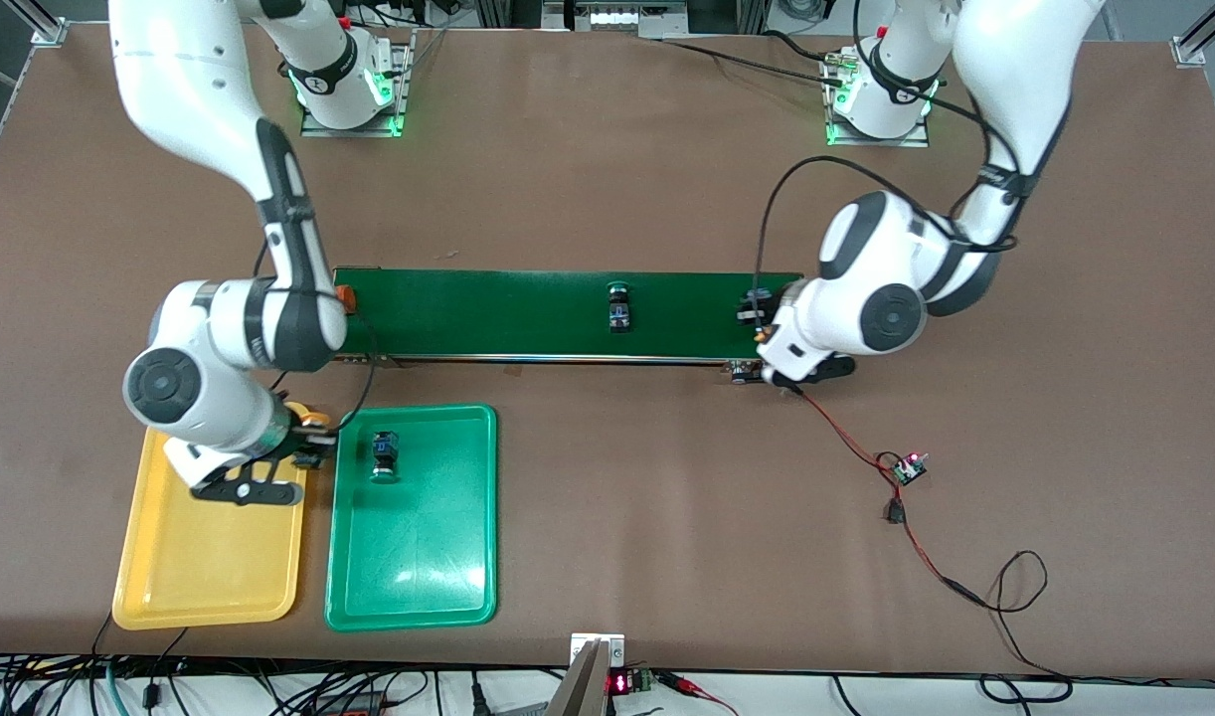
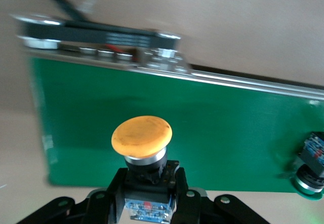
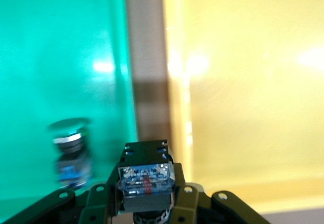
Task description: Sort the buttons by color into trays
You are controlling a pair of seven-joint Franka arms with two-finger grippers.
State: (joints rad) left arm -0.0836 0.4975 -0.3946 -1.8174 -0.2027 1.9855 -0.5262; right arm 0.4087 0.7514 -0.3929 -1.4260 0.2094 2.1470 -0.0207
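Note:
My right gripper's button hangs short of the yellow tray's rim: I should move it about 10 cm across, over the yellow tray, and lower it about 7 cm before releasing.
My right gripper (image 1: 304, 445) is shut on a button's blue-and-black body (image 3: 146, 179). It hangs over the strip between the yellow tray (image 1: 210, 567) and the green tray (image 1: 448, 557), and a yellow-orange cap (image 1: 315, 413) shows at it. A green-capped button (image 1: 384, 452) lies in the green tray (image 3: 61, 57), beside the yellow tray (image 3: 243, 107). My left gripper (image 1: 754, 320) is shut on a yellow-orange-capped button (image 2: 142, 135) over the belt's end by the left arm. Another button (image 1: 618, 306) rests mid-belt (image 2: 310, 164); its cap looks green.
The long dark-green belt (image 1: 488, 313) runs across the table's middle, with an orange part (image 1: 345, 296) at its end by the right arm. A small circuit board (image 1: 909, 467) with red and black wires lies nearer the front camera toward the left arm's end.

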